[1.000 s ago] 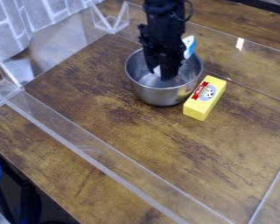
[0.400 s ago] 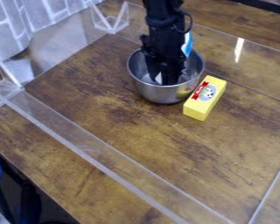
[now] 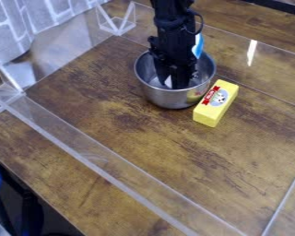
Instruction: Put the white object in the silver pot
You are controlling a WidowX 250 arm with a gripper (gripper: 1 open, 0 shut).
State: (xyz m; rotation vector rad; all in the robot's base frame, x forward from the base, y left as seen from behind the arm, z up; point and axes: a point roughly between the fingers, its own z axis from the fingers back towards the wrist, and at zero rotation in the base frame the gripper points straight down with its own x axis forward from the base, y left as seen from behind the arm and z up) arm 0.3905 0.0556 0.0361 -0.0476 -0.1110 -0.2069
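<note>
The gripper should open now, because the white object is low inside the silver pot's rim [image 3: 206, 72].
The silver pot [image 3: 157, 90] stands on the wooden table at the back middle. My black gripper [image 3: 175, 79] points straight down into it, fingertips low inside the bowl. It is shut on the white object [image 3: 175, 82], of which a small white bit shows between the fingertips. A light-blue and white piece [image 3: 197, 42] shows just right of the gripper above the pot's far rim. I cannot tell whether it is the same object's other end. The arm hides the rest.
A yellow block with a red-white label [image 3: 216, 101] lies right beside the pot on its right. A clear plastic wall [image 3: 76, 147] runs along the table's left and front edges. A pale grey cloth with a white brick pattern hangs at the back left.
</note>
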